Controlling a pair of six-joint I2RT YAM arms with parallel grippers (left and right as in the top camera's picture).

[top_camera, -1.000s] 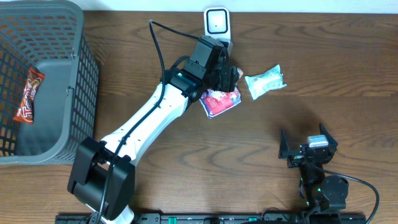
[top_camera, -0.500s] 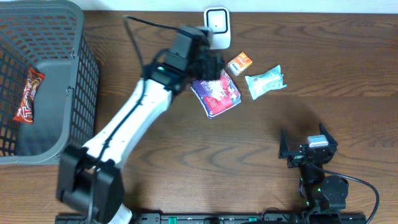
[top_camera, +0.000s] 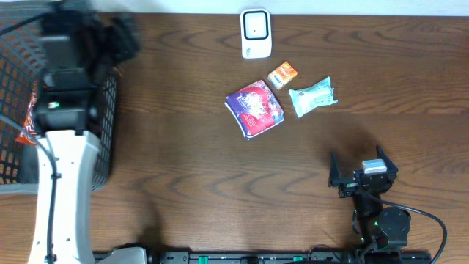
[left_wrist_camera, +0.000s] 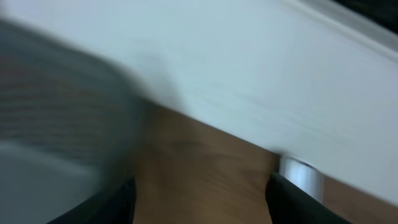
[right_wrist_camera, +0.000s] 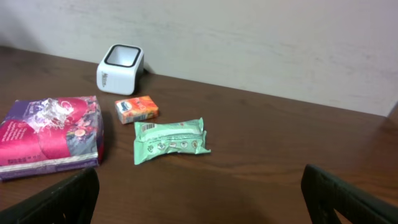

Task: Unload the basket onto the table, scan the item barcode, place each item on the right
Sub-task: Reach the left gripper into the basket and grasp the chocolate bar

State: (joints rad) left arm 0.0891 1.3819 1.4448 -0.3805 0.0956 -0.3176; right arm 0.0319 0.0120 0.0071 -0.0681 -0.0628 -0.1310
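The red snack bag (top_camera: 28,122) will next be grabbed by one end with my left gripper, so its length stays exposed and its barcode can be shown to the scanner (top_camera: 256,32).
The white barcode scanner (top_camera: 256,32) stands at the table's back edge. Three items lie in front of it: a purple and pink pack (top_camera: 254,108), a small orange box (top_camera: 282,75) and a mint-green packet (top_camera: 313,96). The right wrist view shows the scanner (right_wrist_camera: 120,68), pack (right_wrist_camera: 50,134), box (right_wrist_camera: 135,109) and packet (right_wrist_camera: 169,141) too. My left gripper (top_camera: 126,37), motion-blurred, hangs over the basket's right rim. In the blurred left wrist view it (left_wrist_camera: 202,202) is open with only table between the fingers. My right gripper (top_camera: 363,172) rests open at the front right, empty (right_wrist_camera: 199,199).
A grey mesh basket (top_camera: 102,95) fills the left end of the table. A red snack bag (top_camera: 26,125) lies inside it, partly covered by my left arm. In the left wrist view the basket wall (left_wrist_camera: 56,124) smears past on the left, below a white wall.
My left arm has swung fast from the items by the scanner to the left, over the basket. The purple pack and orange box lie uncovered on the table. The right arm is still.
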